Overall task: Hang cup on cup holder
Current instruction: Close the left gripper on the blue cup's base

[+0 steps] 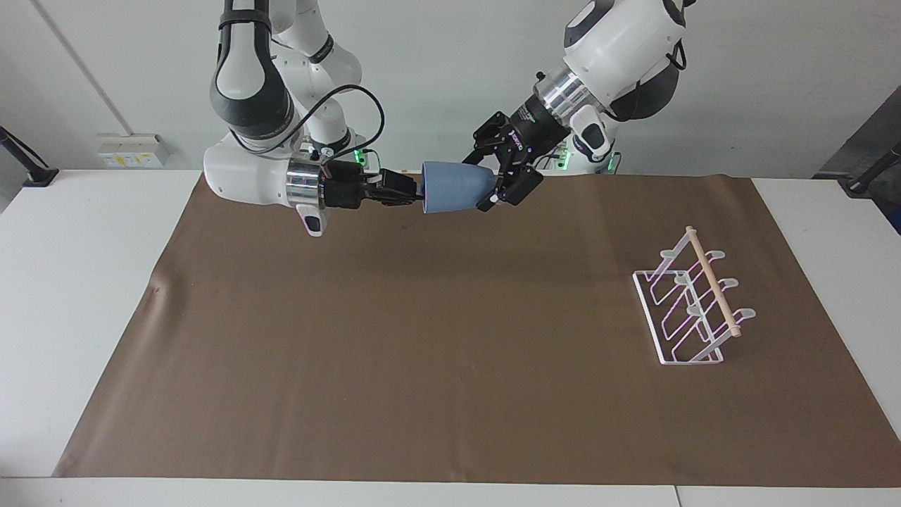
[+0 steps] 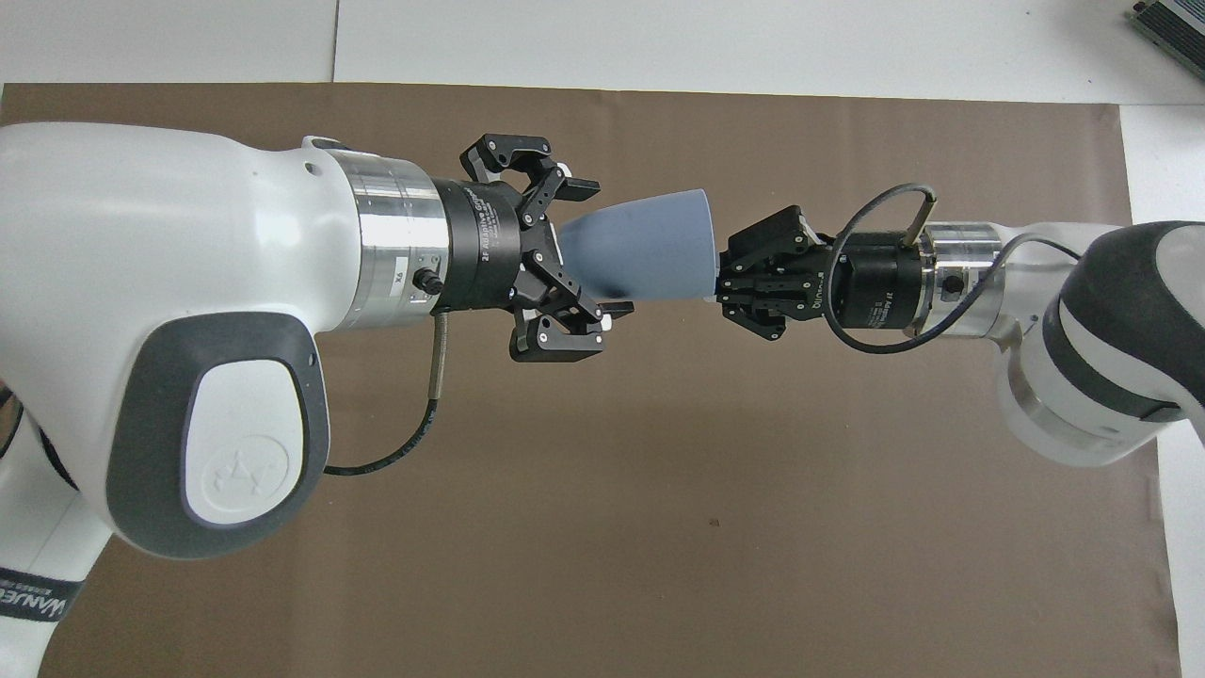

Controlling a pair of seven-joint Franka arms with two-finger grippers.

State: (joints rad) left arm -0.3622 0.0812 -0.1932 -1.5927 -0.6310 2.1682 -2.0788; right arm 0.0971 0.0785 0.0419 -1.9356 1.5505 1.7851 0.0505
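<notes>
Next, my left gripper grabs the light-blue cup by its narrow base (image 2: 579, 253), to leave the light-blue cup's wide rim (image 2: 705, 242) free for the cup holder.
The light-blue cup (image 1: 454, 186) lies on its side in the air over the mat, well in from the edge nearest the robots. My right gripper (image 1: 419, 191) is shut on its wide rim and holds it level. My left gripper (image 1: 482, 179) is open, with its fingers on either side of the cup's narrow base. In the overhead view the cup (image 2: 650, 247) sits between the left gripper (image 2: 598, 247) and the right gripper (image 2: 720, 278). The white wire cup holder (image 1: 693, 306) with its wooden dowel stands on the mat toward the left arm's end. It is hidden in the overhead view.
A brown mat (image 1: 422, 352) covers most of the white table (image 1: 84, 296). Nothing but the cup holder stands on the mat.
</notes>
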